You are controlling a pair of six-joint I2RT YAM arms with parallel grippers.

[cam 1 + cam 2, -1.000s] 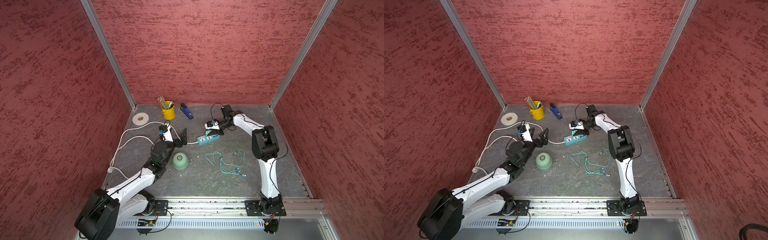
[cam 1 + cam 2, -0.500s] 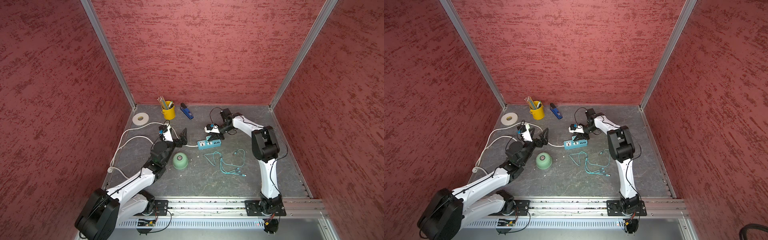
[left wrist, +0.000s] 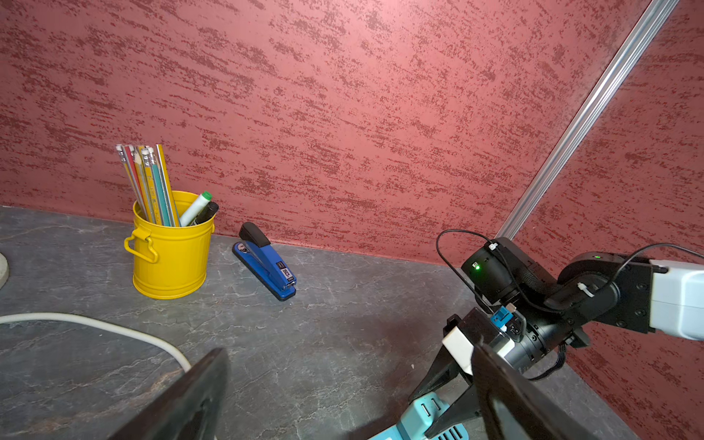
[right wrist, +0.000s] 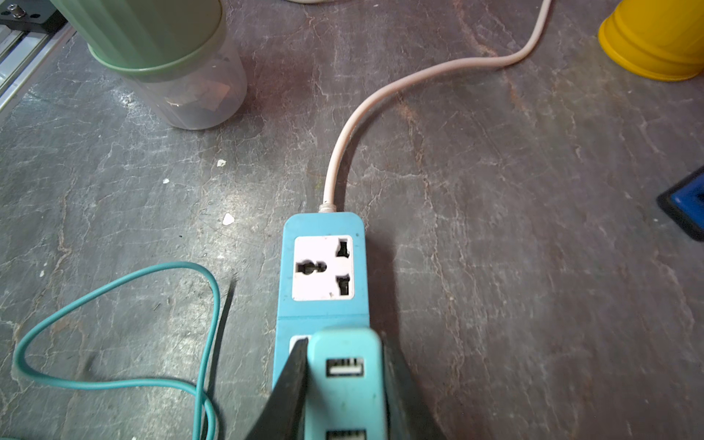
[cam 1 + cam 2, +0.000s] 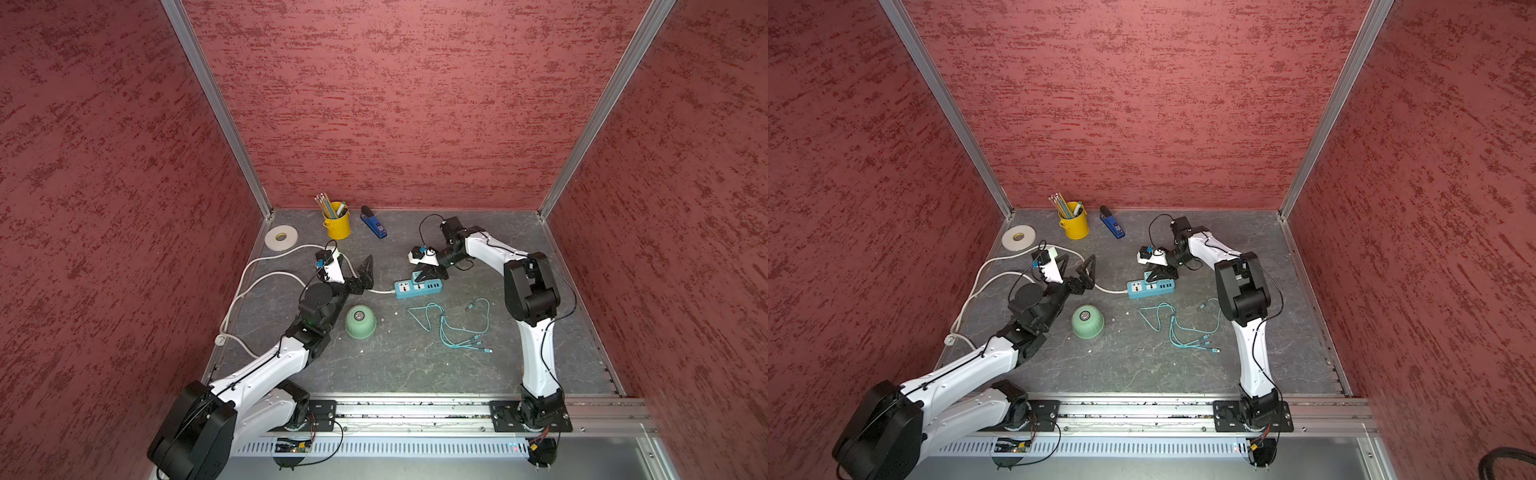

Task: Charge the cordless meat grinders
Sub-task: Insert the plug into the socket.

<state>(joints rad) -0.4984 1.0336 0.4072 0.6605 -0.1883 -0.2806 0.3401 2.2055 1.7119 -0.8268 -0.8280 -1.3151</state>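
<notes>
The USB charger block's lower end meets the power strip's inner white socket (image 5: 419, 286) (image 4: 296, 341) squarely, so my right gripper releases the block next.
The cordless meat grinder (image 5: 360, 321) (image 5: 1087, 321) is a pale mint dome with a silvery button, standing on the floor beside my left forearm; the right wrist view shows its clear cup base (image 4: 152, 34). My right gripper (image 5: 428, 274) (image 5: 1160, 274) (image 4: 344, 341) is shut on a teal USB charger block (image 4: 344, 396) (image 3: 424, 411), held right over the middle of the teal-blue power strip (image 5: 417, 287) (image 5: 1150, 287) (image 4: 324, 266). Whether it is seated I cannot tell. My left gripper (image 5: 353, 266) (image 5: 1075, 264) (image 3: 350, 354) stands wide open and empty above the strip's white cord (image 5: 266, 270) (image 4: 400, 84).
A teal multi-head charging cable (image 5: 453, 324) (image 5: 1183, 328) (image 4: 114, 324) lies loose right of the grinder. A yellow pencil cup (image 5: 336, 224) (image 3: 171, 255), a blue stapler (image 5: 373, 224) (image 3: 266, 266) and a tape roll (image 5: 281, 237) sit along the back wall.
My right gripper has come down and nearer with the charger block, onto the power strip. The strip has swung from tilted to nearly level. The left arm has not moved.
</notes>
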